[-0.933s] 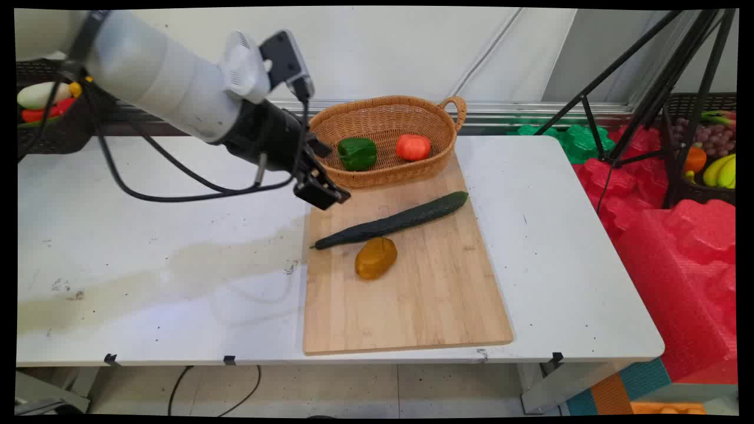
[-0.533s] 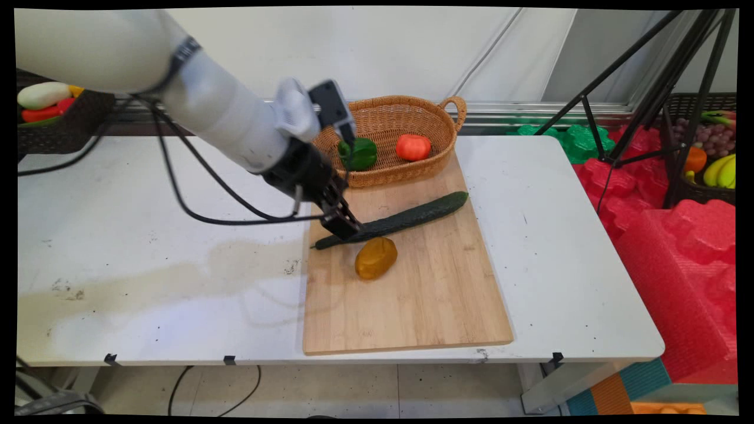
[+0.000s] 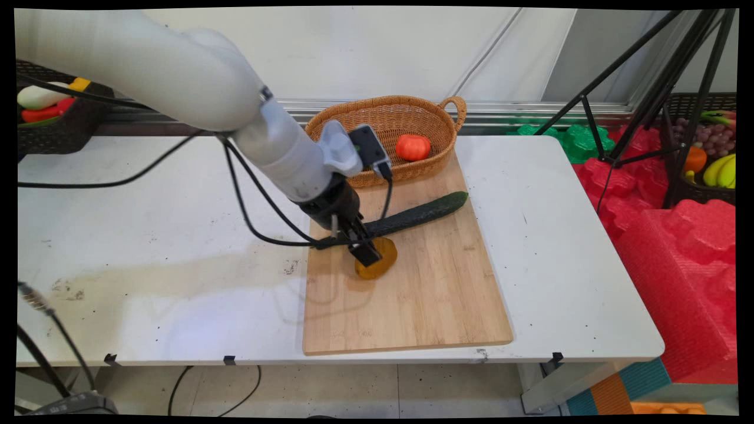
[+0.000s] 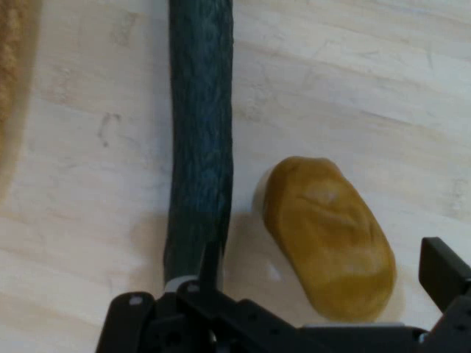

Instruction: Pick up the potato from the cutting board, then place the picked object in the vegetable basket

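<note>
I will put the potato into the wicker basket [image 3: 412,112], so next I will have my gripper grab the potato [image 3: 367,271] by its long sides, around the middle.
A brownish-yellow potato [image 3: 383,264] [image 4: 327,235] lies on the wooden cutting board [image 3: 424,300] [image 4: 368,88]. Just behind it is a long dark green cucumber [image 3: 418,215] [image 4: 200,132]. My gripper [image 3: 366,254] [image 4: 326,257] is open and low over the potato's left part. In the hand view one finger stands by the cucumber's thin end and the other past the potato's far side. Nothing is held. A wicker basket [image 3: 412,112] at the board's far end holds a red tomato [image 3: 413,146]; my wrist hides the basket's left part.
Black cables [image 3: 253,200] hang from the arm over the table's left half. A black crate of produce [image 3: 53,118] stands at the back left. A tripod [image 3: 648,88], red foam [image 3: 677,247] and a fruit crate [image 3: 707,153] are off the table's right side.
The gripper has come down and to the right, from beside the basket's left rim, past the cucumber's thin end, to the potato. Nothing on the board has moved.
</note>
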Robot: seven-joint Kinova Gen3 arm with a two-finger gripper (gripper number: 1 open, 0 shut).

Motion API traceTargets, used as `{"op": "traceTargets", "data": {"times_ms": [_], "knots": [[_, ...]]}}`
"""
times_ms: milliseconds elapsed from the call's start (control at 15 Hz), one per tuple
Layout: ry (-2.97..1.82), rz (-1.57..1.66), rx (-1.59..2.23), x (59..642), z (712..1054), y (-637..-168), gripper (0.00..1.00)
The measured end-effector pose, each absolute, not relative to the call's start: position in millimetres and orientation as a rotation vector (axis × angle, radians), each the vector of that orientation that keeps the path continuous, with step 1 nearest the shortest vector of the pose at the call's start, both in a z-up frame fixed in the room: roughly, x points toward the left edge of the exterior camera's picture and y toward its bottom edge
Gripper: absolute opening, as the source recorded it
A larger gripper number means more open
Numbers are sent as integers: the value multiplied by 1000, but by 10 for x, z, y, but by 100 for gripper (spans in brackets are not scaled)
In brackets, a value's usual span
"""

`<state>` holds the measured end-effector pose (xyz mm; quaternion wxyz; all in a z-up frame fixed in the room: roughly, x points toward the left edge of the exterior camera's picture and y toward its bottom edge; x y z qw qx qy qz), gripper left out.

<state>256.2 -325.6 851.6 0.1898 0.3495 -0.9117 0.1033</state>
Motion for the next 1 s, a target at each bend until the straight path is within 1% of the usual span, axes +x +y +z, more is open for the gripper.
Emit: {"op": "traceTargets", "data": {"times_ms": [267,533,600,800,1000], "knots": [[-2572,230,1032,2419,8262,-3366,100],[-2568,192,1078,2331,8102,-3407,100],[-2565,188,1086,2318,8081,-3408,0],[-2554,184,1103,2292,8060,-3388,0],[-2539,197,1096,2289,8165,-3338,0]]}}
